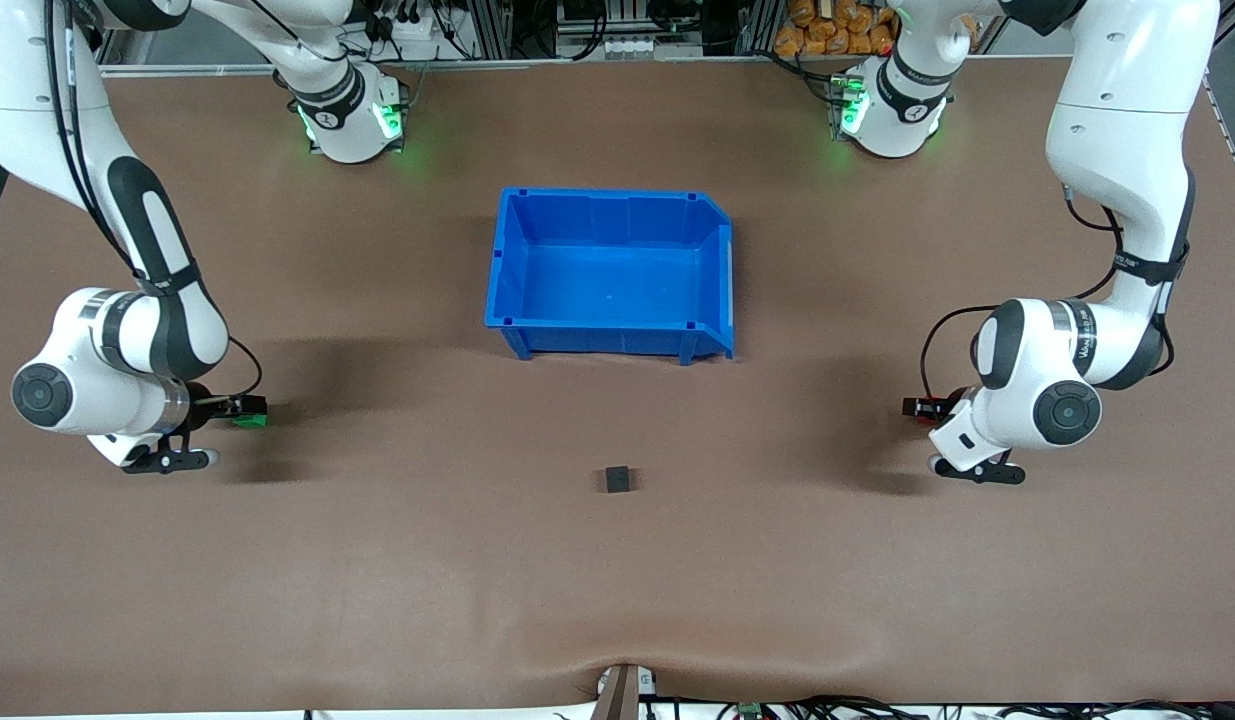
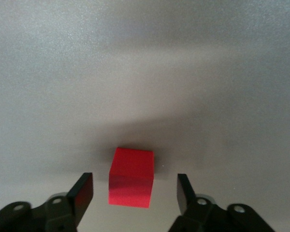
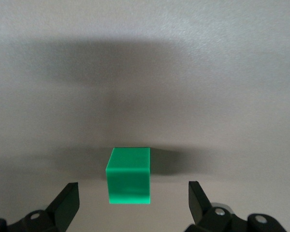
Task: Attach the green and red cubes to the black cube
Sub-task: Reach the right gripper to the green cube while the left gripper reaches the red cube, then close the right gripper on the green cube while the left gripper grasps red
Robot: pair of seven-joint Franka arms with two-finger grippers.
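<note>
My right gripper grabs the green cube's opposite upright sides next. This lets me carry the green cube (image 1: 250, 419) toward the black cube (image 1: 618, 479).
The black cube (image 1: 618, 479) sits alone on the brown table, nearer the front camera than the bin. At the left arm's end of the table, my left gripper (image 1: 922, 407) is down at the table around the red cube (image 1: 939, 406). In the left wrist view the red cube (image 2: 130, 176) stands between the left gripper's (image 2: 134, 189) fingers with a gap on each side, so it is open. At the right arm's end, my right gripper (image 1: 235, 408) is low around the green cube (image 1: 250, 419). The green cube (image 3: 129, 181) lies between the right gripper's (image 3: 133, 193) wide open fingers, untouched.
An empty blue bin (image 1: 509, 262) stands in the middle of the table, farther from the front camera than the black cube. Bare brown table lies between the black cube and both grippers.
</note>
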